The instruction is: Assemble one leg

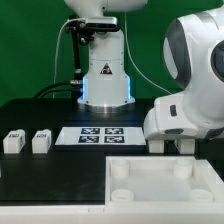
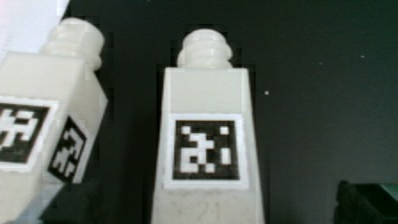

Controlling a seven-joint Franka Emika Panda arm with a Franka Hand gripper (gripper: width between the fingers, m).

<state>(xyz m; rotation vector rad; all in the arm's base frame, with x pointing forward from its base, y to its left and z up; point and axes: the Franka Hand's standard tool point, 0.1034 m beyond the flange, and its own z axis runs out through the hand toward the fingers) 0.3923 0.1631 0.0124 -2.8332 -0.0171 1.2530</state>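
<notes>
My gripper needs to close now, because the fingers are down at the sides of the leg. Closing now would hold the centre leg point(image 1: 185, 147) point(image 2: 210, 170).
In the wrist view a white leg point(image 2: 210, 130) lies straight under the camera, tag face up and pegged end pointing away. A second leg point(image 2: 45, 120) lies tilted close beside it. My gripper point(image 2: 205, 210) is open and low over the centre leg. One dark fingertip point(image 2: 374, 202) shows clear of the leg's side; the other shows by the second leg. In the exterior view the arm hangs at the right and hides most of my gripper point(image 1: 172, 143) and these two legs. Two more legs point(image 1: 14, 141) point(image 1: 40, 141) lie flat at the exterior view's left.
The marker board point(image 1: 100, 135) lies mid-table in front of the robot base. A large white tray-like panel point(image 1: 150, 200) with round corner bosses fills the near right, just in front of the gripper. The table top is black.
</notes>
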